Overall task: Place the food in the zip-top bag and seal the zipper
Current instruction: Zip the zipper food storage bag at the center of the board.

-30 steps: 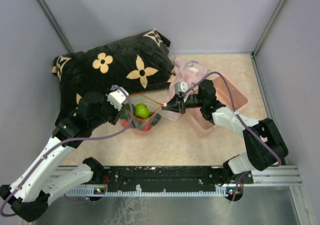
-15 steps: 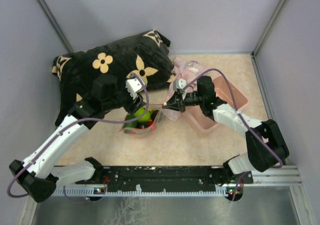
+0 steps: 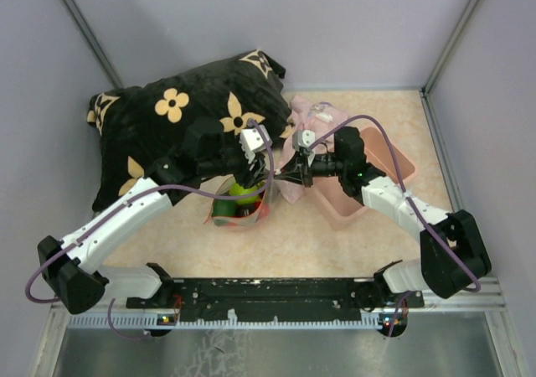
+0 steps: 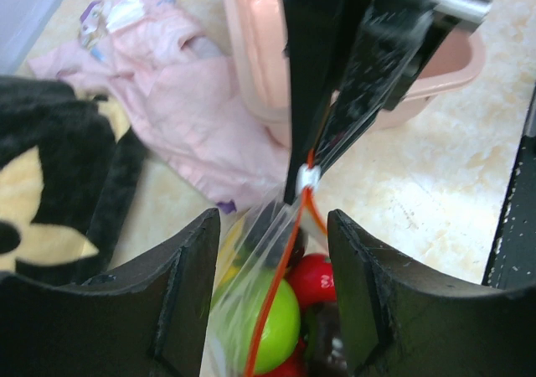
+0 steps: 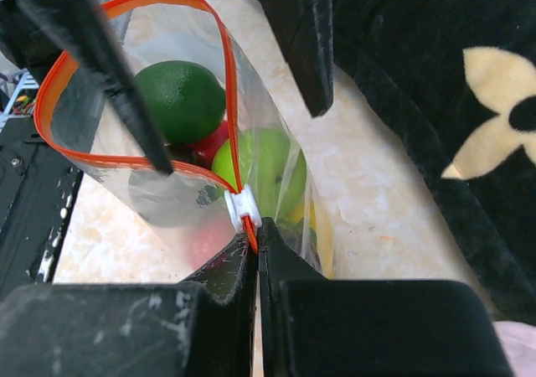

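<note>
My left gripper grips the white slider (image 5: 243,207) by its sides next, straddling the orange-red zipper (image 5: 134,155), to draw the slider along and seal the bag.
The clear zip-top bag (image 3: 240,208) stands on the table with its mouth open. Inside are toy fruits: a lime green one (image 4: 276,322), a red one (image 4: 325,278) and a dark green one (image 5: 180,100). My right gripper (image 5: 258,226) is shut on the bag's corner, pinching the orange-red zipper (image 5: 134,155) just behind the white slider (image 5: 243,209). My left gripper (image 4: 272,226) is open and hangs over the bag mouth. Its fingers (image 5: 126,84) straddle the zipper strip (image 4: 280,268) close to the slider (image 4: 308,177) without closing on it. In the top view the two grippers (image 3: 255,172) (image 3: 280,176) nearly meet.
A large black pillow (image 3: 167,117) with cream flowers lies behind and left of the bag. A pink plastic bin (image 3: 392,172) sits to the right under my right arm. A pale pink cloth (image 3: 316,119) lies behind it. Grey walls enclose the table.
My left arm has swung right, from the bag's left side to above its mouth beside the right gripper. The right gripper has kept its hold on the bag's corner.
</note>
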`<state>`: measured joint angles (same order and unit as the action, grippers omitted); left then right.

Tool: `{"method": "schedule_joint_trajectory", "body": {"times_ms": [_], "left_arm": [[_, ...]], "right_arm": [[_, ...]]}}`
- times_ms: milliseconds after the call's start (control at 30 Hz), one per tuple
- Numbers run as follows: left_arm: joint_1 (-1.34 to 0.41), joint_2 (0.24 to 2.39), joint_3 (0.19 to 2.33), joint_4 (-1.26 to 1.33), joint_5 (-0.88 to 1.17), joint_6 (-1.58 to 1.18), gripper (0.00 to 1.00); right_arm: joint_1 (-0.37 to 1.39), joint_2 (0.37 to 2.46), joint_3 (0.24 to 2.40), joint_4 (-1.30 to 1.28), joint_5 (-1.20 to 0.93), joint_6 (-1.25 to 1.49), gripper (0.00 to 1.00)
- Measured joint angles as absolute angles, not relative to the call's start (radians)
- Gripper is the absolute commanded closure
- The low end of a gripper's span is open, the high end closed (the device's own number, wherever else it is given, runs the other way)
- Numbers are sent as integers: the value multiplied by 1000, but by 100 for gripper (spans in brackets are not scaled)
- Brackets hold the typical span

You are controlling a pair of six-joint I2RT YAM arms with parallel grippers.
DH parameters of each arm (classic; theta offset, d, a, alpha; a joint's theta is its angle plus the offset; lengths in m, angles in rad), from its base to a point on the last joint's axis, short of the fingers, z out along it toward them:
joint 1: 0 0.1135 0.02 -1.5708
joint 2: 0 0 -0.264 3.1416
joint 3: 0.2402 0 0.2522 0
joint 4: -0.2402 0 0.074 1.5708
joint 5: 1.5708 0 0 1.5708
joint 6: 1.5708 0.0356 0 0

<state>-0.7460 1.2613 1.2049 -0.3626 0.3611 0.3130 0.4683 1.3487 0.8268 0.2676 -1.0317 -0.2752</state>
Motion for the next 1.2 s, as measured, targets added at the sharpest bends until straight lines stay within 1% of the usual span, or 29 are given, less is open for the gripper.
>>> {"method": "schedule_joint_trajectory", "body": {"times_ms": [233, 500, 600, 700, 767, 800, 833, 1000, 1200], "left_arm": [[-777, 1296, 1216, -324, 369, 287, 44], [-777, 1347, 1221, -322, 369, 288, 55], [-777, 1370, 1234, -325, 369, 289, 61], [-778, 1377, 1242, -334, 379, 290, 70], [-779, 1379, 1246, -340, 389, 291, 78], [-779, 1380, 1249, -344, 393, 293, 84], [-779, 1381, 1250, -347, 396, 294, 87], [-781, 1383, 1263, -389, 396, 313, 96], [-784, 1373, 1264, -420, 366, 327, 99]], "right_arm": [[468, 1342, 827, 234, -1012, -266, 100], [468, 1326, 827, 215, -999, -260, 100], [468, 1323, 827, 212, -995, -260, 100], [468, 1323, 827, 207, -991, -260, 100], [468, 1322, 827, 205, -988, -260, 100], [468, 1322, 827, 202, -988, -260, 100], [468, 1321, 827, 200, -987, -260, 100], [469, 1314, 827, 181, -969, -261, 100], [469, 1308, 837, 142, -945, -261, 100]]}}
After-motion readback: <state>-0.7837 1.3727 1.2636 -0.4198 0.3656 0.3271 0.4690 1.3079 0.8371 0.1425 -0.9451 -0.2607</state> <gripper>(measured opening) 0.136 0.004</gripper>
